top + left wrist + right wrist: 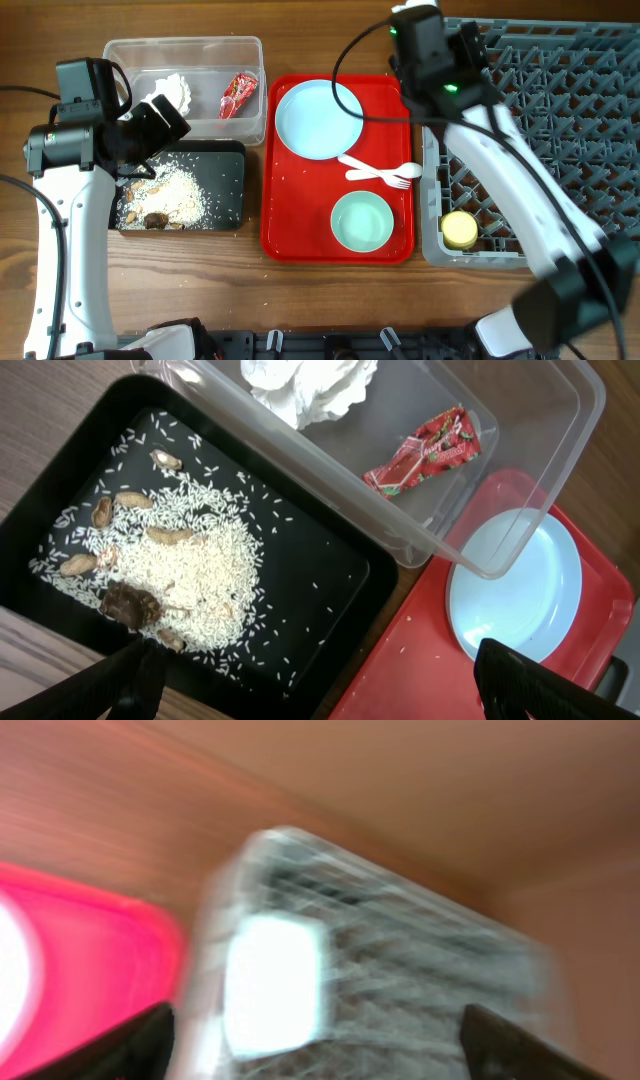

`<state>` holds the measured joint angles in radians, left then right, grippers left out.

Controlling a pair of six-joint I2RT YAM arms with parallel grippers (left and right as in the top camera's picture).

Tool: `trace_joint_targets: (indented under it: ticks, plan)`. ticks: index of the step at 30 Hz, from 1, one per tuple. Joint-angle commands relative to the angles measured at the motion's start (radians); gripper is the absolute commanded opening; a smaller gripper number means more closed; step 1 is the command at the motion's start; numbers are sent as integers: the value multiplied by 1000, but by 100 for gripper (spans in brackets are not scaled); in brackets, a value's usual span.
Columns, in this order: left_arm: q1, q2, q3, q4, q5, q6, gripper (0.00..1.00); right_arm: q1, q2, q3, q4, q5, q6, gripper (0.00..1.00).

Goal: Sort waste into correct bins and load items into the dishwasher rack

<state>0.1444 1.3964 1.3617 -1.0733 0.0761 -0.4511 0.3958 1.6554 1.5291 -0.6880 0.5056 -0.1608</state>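
My right gripper pinches the mint bowl on the red tray by its rim next, which leaves the bowl's opposite edge free to slot into the grey rack [560, 120].
The clear tub [185, 42] holds a crumpled white tissue [172, 90] and a red wrapper [238, 95]. The black tray [225, 185] holds rice and brown food scraps [165, 195]. The light blue plate [318, 118], a white fork [385, 180], a spoon [405, 169] and one mint bowl [362, 221] lie on the red serving tray [285, 220]. The yellow cup [460, 230] sits in the grey rack [560, 120]. My left gripper [165, 118] is open and empty above the black tray [320, 590]. My right gripper [425, 45] is open over the rack's far left corner. The second bowl is out of view.
The left wrist view shows the tissue [310, 385], wrapper [425, 455], scraps [170, 570] and plate [520, 580]. The right wrist view is blurred: the grey rack [420, 960] with a bright patch, red tray at left. Bare wood lies along the front edge.
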Motion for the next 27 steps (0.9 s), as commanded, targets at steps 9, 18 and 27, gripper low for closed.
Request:
trace_joint_targets:
  ticks: [9,18,27]
  plan:
    - [5,-6,11,2,-2,2,100,0,-28,-109,-360,-751,382,69]
    - [5,-6,11,2,-2,2,100,0,-28,-379,-320,-686,433,57]
    - [5,-6,11,2,-2,2,100,0,-26,-543,-195,-686,452,41]
